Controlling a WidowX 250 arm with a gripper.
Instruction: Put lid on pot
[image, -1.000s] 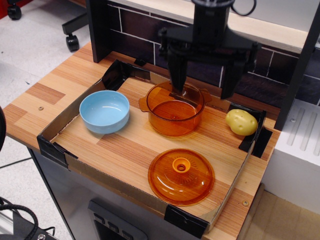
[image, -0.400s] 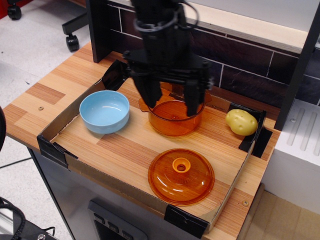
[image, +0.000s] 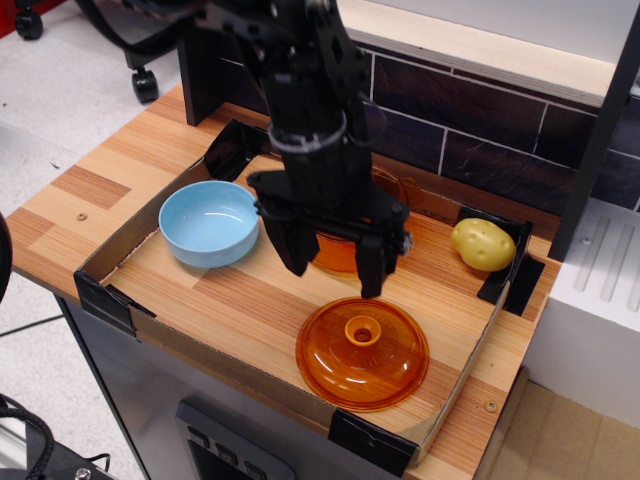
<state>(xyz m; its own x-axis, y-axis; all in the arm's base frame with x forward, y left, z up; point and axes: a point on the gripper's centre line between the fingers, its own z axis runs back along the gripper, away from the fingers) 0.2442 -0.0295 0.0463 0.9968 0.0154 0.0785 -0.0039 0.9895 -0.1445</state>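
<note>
My gripper is to pick up the orange lid by its centre knob next. The lid should then go over the open orange pot to cover it.
The orange translucent lid lies flat on the wooden tray floor at the front right, its ring knob up. The orange pot stands behind it in the tray's middle and is mostly hidden by my arm; only part of its front wall and rim shows. My black gripper hangs open and empty in front of the pot, just behind and a little left of the lid, its two fingers pointing down and spread wide.
A light blue bowl sits at the tray's left. A yellow potato lies at the back right corner. A low cardboard wall with black corner pieces rims the tray. A brick-pattern wall stands behind.
My arm has swung from the back right over the pot toward the front and come down; the gripper now hangs in front of the pot near the lid. The objects have not moved.
</note>
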